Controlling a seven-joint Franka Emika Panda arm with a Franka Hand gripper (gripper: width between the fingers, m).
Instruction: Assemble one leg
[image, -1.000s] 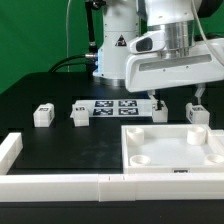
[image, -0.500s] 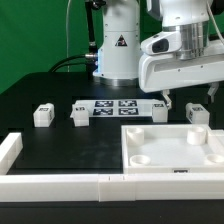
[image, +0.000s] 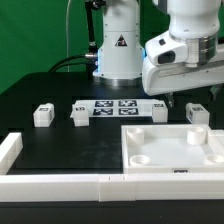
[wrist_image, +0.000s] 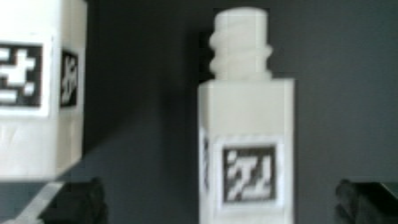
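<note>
My gripper's fingers are above the tagged leg (image: 197, 113), so closing now would miss. My gripper lowers first, then closes on the leg.
Several small white legs with square tags lie on the black table: two at the exterior view's left (image: 42, 115) (image: 80, 114) and two at the right (image: 160, 110) (image: 198, 112). My gripper (image: 192, 97) hangs open just above the rightmost leg, touching nothing. In the wrist view that leg (wrist_image: 249, 130) lies between my open fingertips (wrist_image: 71, 200), its peg end pointing away, and my gripper (wrist_image: 221, 203) is empty. A second leg (wrist_image: 32, 90) lies beside it. The large white panel (image: 205, 160) with round corner sockets sits at the front right.
The marker board (image: 113, 107) lies flat between the two pairs of legs. A long white rail (image: 60, 185) runs along the front edge, with a raised end (image: 9, 148) at the exterior view's left. The robot base (image: 118, 50) stands behind.
My gripper has moved toward the exterior view's right, from over the gap between the two right legs to over the rightmost leg. The parts have not moved.
</note>
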